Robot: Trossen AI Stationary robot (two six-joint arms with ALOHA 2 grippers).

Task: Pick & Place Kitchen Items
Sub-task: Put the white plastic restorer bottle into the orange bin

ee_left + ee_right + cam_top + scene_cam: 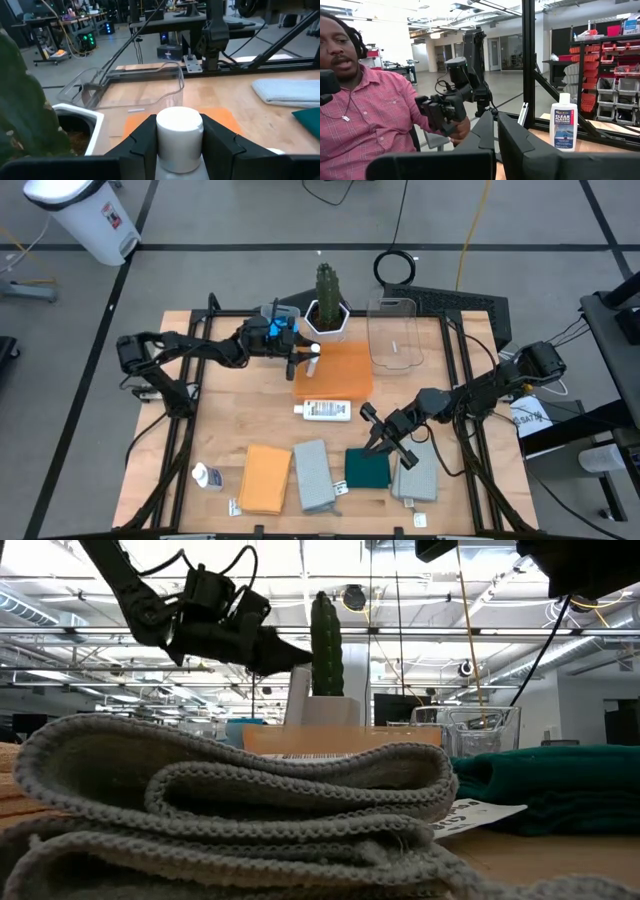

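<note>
The white bottle (312, 364) (180, 137) is upright with its lower end at the orange tray's surface and would stand, so the left gripper opens now.
My left gripper (303, 360) is shut on a small white bottle (313, 358) over the far left corner of the flat orange tray (340, 375), next to the cactus pot (328, 320). A second white bottle (323, 410) lies on its side just in front of the tray, and a third small one (205, 476) stands upright near the front left. Folded cloths lie flat in a row near the front edge: orange (265, 478), grey (313, 475), dark green (367, 468) and grey (415, 477). My right gripper (378, 432) is shut and holds nothing, above the green cloth. My left gripper pinches the bottle's round white cap (179, 135) between its two fingers (142, 142), one on each side. The fingers come about level from the table's left. The bottle stands roughly upright; its bottom shows below the gripper and rests on the tray.
A clear plastic bin (395, 330) stands at the back, right of the cactus (326, 285). Something bright blue (281, 330) shows by the left wrist. A person in a pink shirt (365, 115) sits beyond the table.
</note>
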